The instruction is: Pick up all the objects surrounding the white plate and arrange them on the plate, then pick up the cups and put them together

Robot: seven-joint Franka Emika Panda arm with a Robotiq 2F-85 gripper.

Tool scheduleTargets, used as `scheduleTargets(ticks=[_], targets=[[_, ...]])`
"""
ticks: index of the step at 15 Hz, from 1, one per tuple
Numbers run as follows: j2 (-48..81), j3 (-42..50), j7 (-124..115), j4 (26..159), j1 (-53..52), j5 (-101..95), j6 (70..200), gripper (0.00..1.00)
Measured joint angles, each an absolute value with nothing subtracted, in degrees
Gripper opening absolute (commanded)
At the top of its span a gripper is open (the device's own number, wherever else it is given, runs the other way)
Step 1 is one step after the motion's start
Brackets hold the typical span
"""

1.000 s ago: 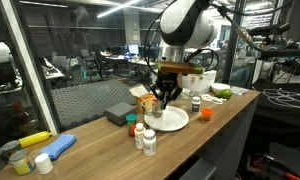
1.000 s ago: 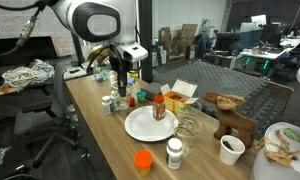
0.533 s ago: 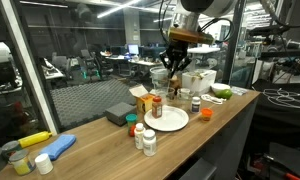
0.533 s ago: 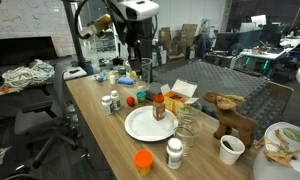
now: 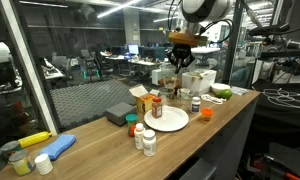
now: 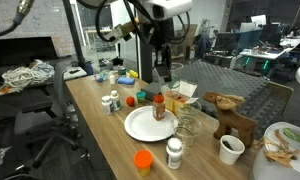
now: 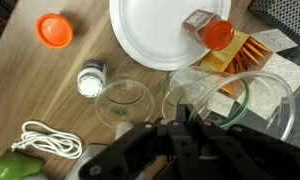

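I should lower the clear glass cup with my gripper, as it is high above the glass cups beside the plate. The cup would fall short if I opened now.
The white plate (image 5: 168, 120) (image 6: 147, 124) (image 7: 160, 30) lies on the wooden table, and a red-capped bottle (image 5: 157, 105) (image 6: 160, 107) (image 7: 213, 30) rests on its edge. Around it stand an orange-lidded jar (image 5: 205, 113) (image 6: 143, 160) (image 7: 55, 30), a white-capped jar (image 6: 174, 152) (image 7: 91, 80) and several small bottles (image 5: 143, 134) (image 6: 112, 101). My gripper (image 5: 180, 62) (image 6: 162, 62) (image 7: 188, 115) hangs high above the table, shut on the rim of a clear glass cup (image 6: 163, 76) (image 7: 240, 105). Two more glass cups (image 6: 185, 126) (image 7: 125, 100) sit beside the plate.
An orange carton (image 5: 142, 100) (image 7: 252, 50) and a grey flat box (image 5: 120, 113) stand behind the plate. A white paper cup (image 6: 230, 149), a plush animal toy (image 6: 230, 115) and a green-and-white dish (image 6: 285, 145) are at one table end. A white cable (image 7: 45, 140) lies near the edge.
The gripper has risen from low above the table beside the plate to well above it and drifted sideways, staying shut on the glass cup. Nothing on the table has moved.
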State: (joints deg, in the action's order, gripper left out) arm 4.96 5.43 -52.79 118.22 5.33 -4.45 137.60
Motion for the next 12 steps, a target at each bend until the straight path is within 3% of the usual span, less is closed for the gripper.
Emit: scheduleTargets(ticks=[12], targets=[[17.73, 8.53, -59.67, 106.91, 5.32, -2.39, 138.14, 0.01]])
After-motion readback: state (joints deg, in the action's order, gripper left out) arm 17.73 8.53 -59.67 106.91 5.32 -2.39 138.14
